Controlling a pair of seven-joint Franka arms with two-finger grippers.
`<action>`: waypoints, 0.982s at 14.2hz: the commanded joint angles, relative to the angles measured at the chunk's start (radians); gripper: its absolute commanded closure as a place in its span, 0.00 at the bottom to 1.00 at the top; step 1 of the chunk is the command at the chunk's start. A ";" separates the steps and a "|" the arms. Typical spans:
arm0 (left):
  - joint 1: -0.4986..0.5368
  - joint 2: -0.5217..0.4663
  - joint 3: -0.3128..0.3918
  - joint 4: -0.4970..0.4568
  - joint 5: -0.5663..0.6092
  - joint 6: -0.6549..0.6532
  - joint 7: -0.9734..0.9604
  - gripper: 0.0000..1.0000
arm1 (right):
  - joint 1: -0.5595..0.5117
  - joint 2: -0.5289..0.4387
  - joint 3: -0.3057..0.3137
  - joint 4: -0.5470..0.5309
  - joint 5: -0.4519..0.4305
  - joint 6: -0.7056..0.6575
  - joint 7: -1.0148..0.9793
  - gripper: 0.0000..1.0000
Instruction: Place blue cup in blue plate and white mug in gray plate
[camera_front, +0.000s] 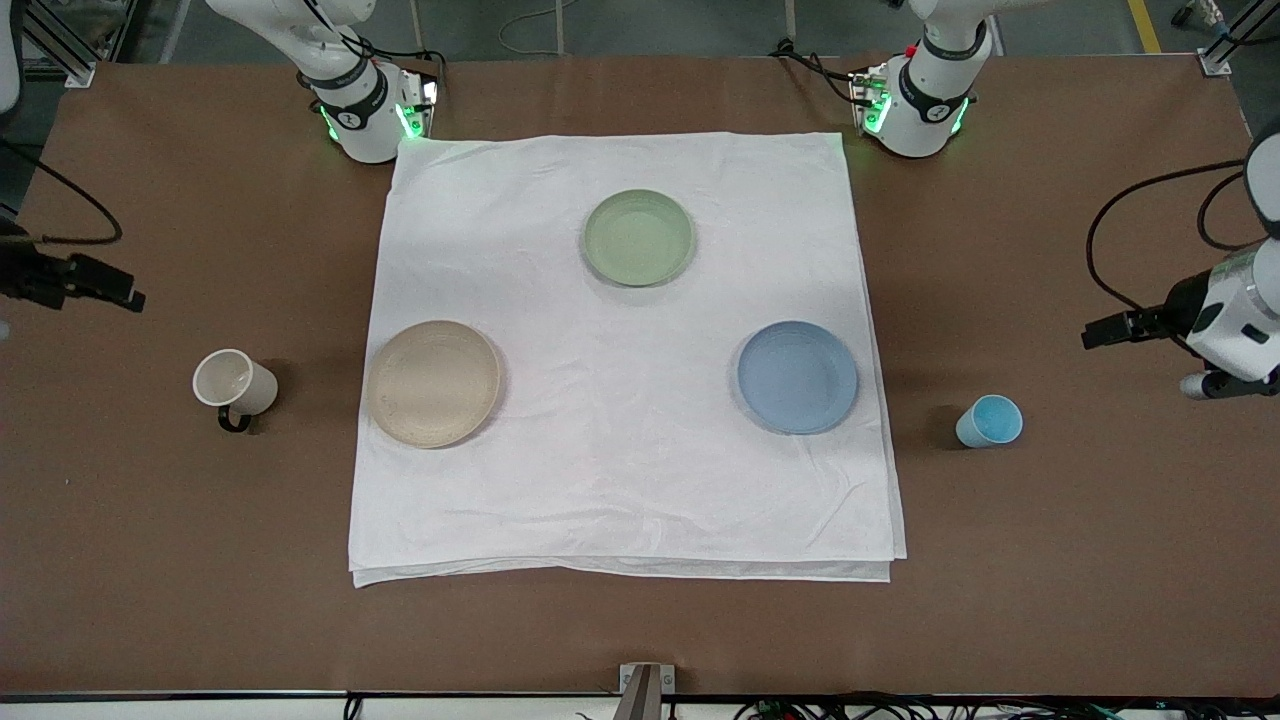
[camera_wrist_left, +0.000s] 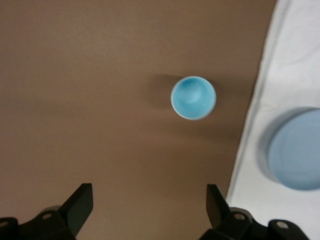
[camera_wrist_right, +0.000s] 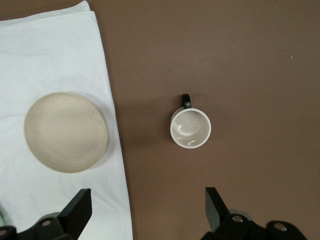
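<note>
I should next take hold of the white mug by its black handle with my right gripper, so that I can place the mug in the beige plate (camera_front: 433, 383).
The blue cup (camera_front: 989, 421) stands upright on the bare brown table at the left arm's end, just off the cloth, beside the blue plate (camera_front: 797, 377). The white mug (camera_front: 234, 383) stands upright on the bare table at the right arm's end, beside the beige plate (camera_front: 433, 383). The blue and beige plates lie empty on the white cloth (camera_front: 620, 450). My left gripper (camera_wrist_left: 149, 200) is open and empty, high over the bare table near the blue cup (camera_wrist_left: 193, 97). My right gripper (camera_wrist_right: 147, 200) is open and empty, high over the bare table near the mug (camera_wrist_right: 190, 128).
A pale green plate (camera_front: 638, 237) lies empty on the cloth, nearer the arm bases. The mug's dark handle (camera_front: 234, 420) points toward the front camera. Cables loop in the air at the left arm's end (camera_front: 1110, 230).
</note>
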 joint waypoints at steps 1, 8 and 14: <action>0.021 0.054 -0.006 -0.074 0.012 0.141 0.003 0.01 | -0.027 0.115 0.007 0.038 -0.008 0.082 -0.010 0.00; 0.019 0.228 -0.016 -0.062 -0.002 0.305 -0.011 0.27 | -0.058 0.315 0.009 -0.105 0.005 0.451 -0.007 0.00; 0.008 0.300 -0.043 -0.027 -0.038 0.330 -0.013 0.38 | -0.109 0.413 0.013 -0.130 0.005 0.544 -0.046 0.05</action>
